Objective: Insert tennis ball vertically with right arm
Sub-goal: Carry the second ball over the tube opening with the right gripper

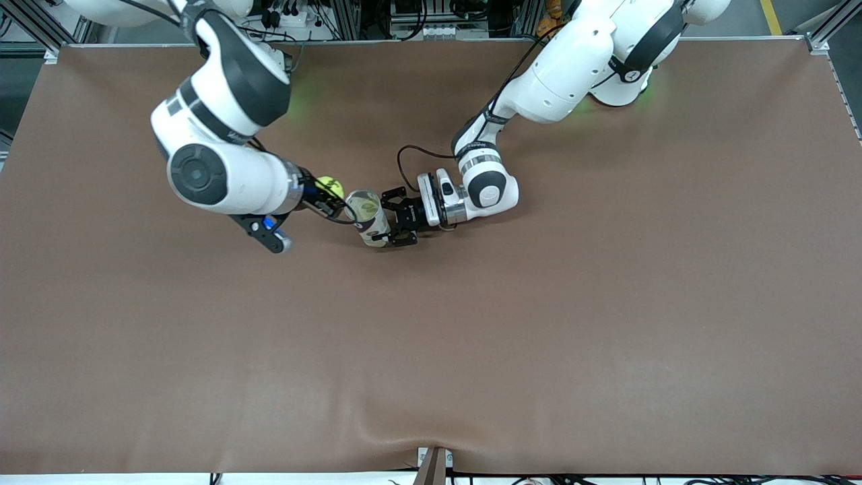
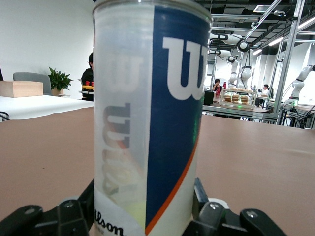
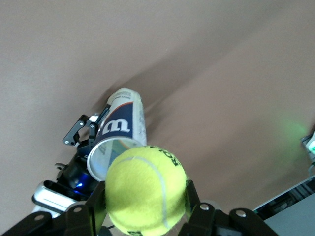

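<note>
My right gripper needs to keep holding the tennis ball point(image 1: 329, 186) for now and should first move about 5 cm across, over the can, and lower about 5 cm before letting go. Beside and above the can's rim point(image 1: 363, 203) in the front view, the ball would miss.
A yellow-green tennis ball point(image 1: 329, 186) point(image 3: 146, 189) sits between the fingers of my right gripper point(image 1: 335, 196) point(image 3: 145, 204), which is shut on it in the air just beside the open mouth of the can. The clear tennis-ball can point(image 1: 368, 217) point(image 2: 147, 113) point(image 3: 117, 137), with a blue, white and orange label, stands upright on the brown table point(image 1: 539, 337). My left gripper point(image 1: 394, 219) point(image 2: 145, 204) is shut on the can low on its body, one finger on each side. Another ball shows faintly through the can's wall in the left wrist view.
The brown table mat spreads wide on all sides of the can. The right arm's elbow point(image 1: 202, 175) hangs over the table toward the right arm's end. Lab benches and frames lie past the table edge.
</note>
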Controlling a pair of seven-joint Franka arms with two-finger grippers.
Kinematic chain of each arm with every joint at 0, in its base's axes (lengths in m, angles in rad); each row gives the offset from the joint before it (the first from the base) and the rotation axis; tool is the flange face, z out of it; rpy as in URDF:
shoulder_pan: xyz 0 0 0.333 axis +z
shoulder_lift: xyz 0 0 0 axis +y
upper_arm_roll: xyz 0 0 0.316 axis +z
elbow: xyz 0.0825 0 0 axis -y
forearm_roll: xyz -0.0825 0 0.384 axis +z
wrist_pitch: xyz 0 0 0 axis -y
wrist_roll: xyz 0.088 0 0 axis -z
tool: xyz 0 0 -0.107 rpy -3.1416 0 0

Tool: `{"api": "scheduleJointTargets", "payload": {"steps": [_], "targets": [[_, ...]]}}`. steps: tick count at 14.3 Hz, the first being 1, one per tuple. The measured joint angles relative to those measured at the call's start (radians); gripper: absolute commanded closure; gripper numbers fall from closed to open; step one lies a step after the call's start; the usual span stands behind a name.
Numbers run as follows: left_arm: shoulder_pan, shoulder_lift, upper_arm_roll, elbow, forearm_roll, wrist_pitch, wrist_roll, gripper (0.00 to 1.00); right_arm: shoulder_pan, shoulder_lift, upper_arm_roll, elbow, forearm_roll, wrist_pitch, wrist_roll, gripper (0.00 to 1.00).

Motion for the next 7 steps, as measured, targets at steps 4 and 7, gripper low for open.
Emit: {"api": "scheduleJointTargets", "payload": {"steps": [4,7], "targets": [[0.000,0.000,0.000,0.000,0.000,0.000,0.000,0.25,0.067,0.030,-0.005,-0.007,-0.005,0.049,0.103,0.89],[0.000,0.000,0.000,0.000,0.000,0.000,0.000,0.25,0.106,0.065,-0.007,-0.007,-0.039,0.064,0.141,0.88]]}}
